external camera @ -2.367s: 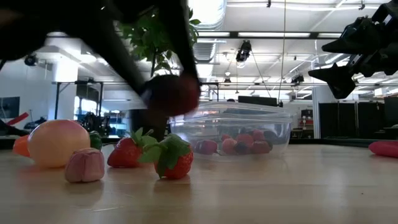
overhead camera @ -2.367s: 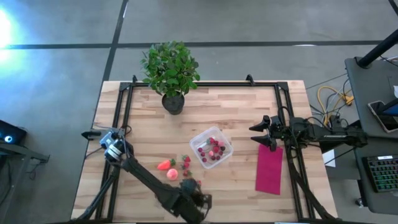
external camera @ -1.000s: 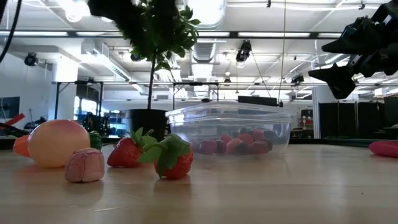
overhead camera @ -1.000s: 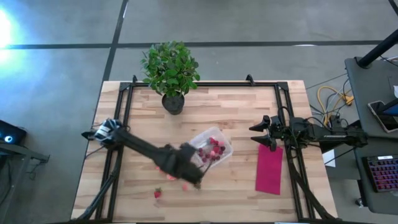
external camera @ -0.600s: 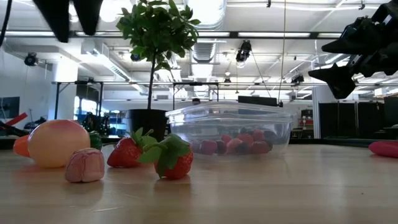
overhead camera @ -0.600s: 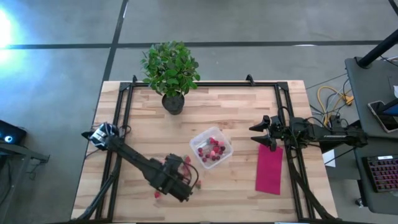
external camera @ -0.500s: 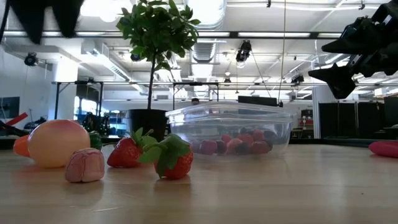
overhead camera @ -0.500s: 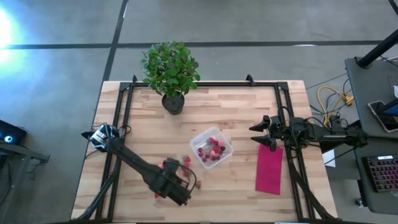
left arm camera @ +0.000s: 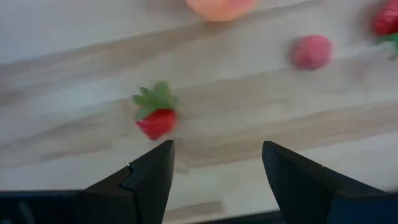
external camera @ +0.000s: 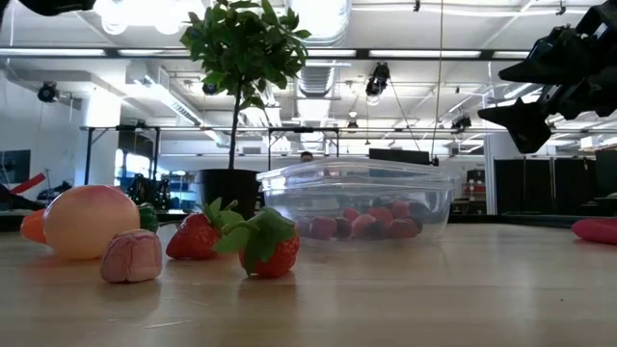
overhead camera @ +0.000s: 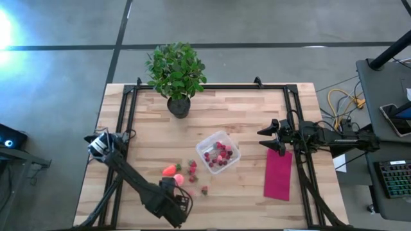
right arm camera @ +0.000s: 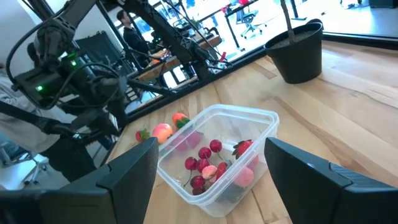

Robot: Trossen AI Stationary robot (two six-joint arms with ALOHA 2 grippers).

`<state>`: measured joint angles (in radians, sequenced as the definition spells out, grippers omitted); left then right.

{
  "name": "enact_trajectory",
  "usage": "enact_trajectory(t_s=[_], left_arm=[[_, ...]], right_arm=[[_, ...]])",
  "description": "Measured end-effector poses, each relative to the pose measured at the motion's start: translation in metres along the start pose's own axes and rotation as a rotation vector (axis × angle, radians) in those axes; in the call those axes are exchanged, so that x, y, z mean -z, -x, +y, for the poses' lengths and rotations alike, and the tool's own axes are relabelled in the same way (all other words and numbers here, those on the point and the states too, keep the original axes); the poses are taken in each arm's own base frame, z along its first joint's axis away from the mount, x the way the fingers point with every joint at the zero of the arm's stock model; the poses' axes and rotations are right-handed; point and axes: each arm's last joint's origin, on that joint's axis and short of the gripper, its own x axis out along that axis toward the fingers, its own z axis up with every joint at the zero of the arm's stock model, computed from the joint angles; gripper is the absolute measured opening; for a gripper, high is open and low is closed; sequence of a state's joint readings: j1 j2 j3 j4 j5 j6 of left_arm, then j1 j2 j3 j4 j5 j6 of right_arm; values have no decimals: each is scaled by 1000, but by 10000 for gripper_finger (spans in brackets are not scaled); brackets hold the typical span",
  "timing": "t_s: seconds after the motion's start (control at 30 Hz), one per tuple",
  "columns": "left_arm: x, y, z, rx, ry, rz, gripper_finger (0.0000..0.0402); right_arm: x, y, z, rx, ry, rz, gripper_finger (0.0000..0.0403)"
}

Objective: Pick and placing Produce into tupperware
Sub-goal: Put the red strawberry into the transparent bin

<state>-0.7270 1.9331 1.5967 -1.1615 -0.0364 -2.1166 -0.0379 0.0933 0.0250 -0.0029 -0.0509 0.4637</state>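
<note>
I need to pick up the strawberry's red body (left arm camera: 157,125) with my left gripper, so that its green leafy top (left arm camera: 155,98) stays free on the way to the tupperware.
The clear tupperware (overhead camera: 218,153) stands mid-table with several red berries in it, and also shows in the low view (external camera: 357,198). Loose produce lies to its near left: an orange carrot with a green top, a round pink-orange fruit (overhead camera: 178,179) and small red berries (overhead camera: 204,190). My left gripper (overhead camera: 176,212) hovers open near the table's near edge; in its wrist view the open left gripper (left arm camera: 214,174) stands above bare wood, just short of a small red berry (left arm camera: 157,117). My right gripper (overhead camera: 273,138) waits open to the tupperware's right, raised off the table (external camera: 540,92).
A potted plant (overhead camera: 176,77) stands at the table's far edge. A flat magenta cloth (overhead camera: 278,174) lies at the right, under and near my right gripper. Black frame rails (overhead camera: 125,122) run along the table's sides. In the low view, two strawberries (external camera: 268,243) and a pink berry (external camera: 132,255) lie nearest.
My left gripper has swung from beside the tupperware toward the table's near edge and somewhat left, staying open and holding nothing. The loose produce it had covered shows again in the high view. The produce and tupperware have not moved.
</note>
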Motion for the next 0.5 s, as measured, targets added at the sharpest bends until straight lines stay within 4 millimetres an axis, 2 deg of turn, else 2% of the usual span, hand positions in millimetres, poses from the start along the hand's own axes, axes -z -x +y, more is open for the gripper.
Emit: enact_trajectory(t_s=[0.13,0.23,0.5], left_arm=[[1,0,10,-77,-18,-29,228],[1,-8,15,-109,-28,-22,228],[8,-33,19,-53,-47,23,228]], right_arm=[[0,0,0,0,0,0,286],[0,0,0,0,0,0,286],[0,0,0,0,0,1,286]])
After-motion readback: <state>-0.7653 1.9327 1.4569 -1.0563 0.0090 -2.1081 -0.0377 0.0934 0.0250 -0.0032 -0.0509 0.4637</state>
